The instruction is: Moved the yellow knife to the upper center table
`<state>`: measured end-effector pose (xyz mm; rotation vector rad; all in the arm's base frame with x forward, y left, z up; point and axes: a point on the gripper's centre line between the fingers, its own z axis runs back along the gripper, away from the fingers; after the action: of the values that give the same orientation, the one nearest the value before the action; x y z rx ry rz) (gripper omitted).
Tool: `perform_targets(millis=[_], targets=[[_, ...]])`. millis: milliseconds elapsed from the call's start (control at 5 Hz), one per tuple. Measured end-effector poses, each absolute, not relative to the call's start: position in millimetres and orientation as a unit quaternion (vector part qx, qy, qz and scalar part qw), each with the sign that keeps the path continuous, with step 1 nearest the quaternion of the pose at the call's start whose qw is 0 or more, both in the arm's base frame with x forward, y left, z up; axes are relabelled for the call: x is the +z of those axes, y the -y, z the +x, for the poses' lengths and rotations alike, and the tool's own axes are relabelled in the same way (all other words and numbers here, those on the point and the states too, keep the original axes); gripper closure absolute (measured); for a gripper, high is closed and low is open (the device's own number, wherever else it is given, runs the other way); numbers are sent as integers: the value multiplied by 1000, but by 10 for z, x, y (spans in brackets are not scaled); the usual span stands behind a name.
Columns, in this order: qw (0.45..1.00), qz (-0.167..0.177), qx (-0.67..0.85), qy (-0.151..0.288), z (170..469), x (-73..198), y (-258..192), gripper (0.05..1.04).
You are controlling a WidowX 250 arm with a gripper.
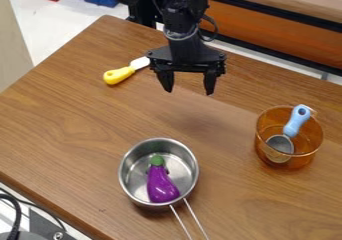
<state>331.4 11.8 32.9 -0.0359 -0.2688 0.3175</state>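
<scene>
The robot's gripper should pick up the knife [120,75] next by its yellow handle. Then the knife can move to the upper center of the table.
My gripper [188,90] hangs over the upper middle of the wooden table with its two fingers spread apart and nothing between them. The yellow knife [120,75] lies on the table to the left of the gripper, in the upper left part of the camera view. Its yellow handle points down to the left, and its pale blade points up to the right, ending close beside the gripper's left side in the view. The blade's tip may be partly hidden behind the gripper.
A metal pot [127,185] holding a purple eggplant [160,185] stands at the lower middle, its wire handle pointing to the bottom edge. At the right, a transparent amber container [309,151] holds a blue-handled utensil [296,120]. The wooden table [73,114] has its far corner at the upper left.
</scene>
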Motion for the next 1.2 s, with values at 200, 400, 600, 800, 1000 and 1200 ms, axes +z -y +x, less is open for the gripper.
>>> perform_targets(millis=[200, 400, 600, 800, 1000, 1200], targets=[[981, -14, 154, 115, 3266, 228, -119, 88], [991, 10, 92, 97, 3270, 209, -275, 88], [996, 34, 26, 84, 3352, 267, -569, 88], [996, 43, -61, 54, 3448, 293, -869, 88], [994, 46, -100, 14, 3589, 246, -1169, 88], [990, 51, -131, 8, 3699, 167, -1431, 88]])
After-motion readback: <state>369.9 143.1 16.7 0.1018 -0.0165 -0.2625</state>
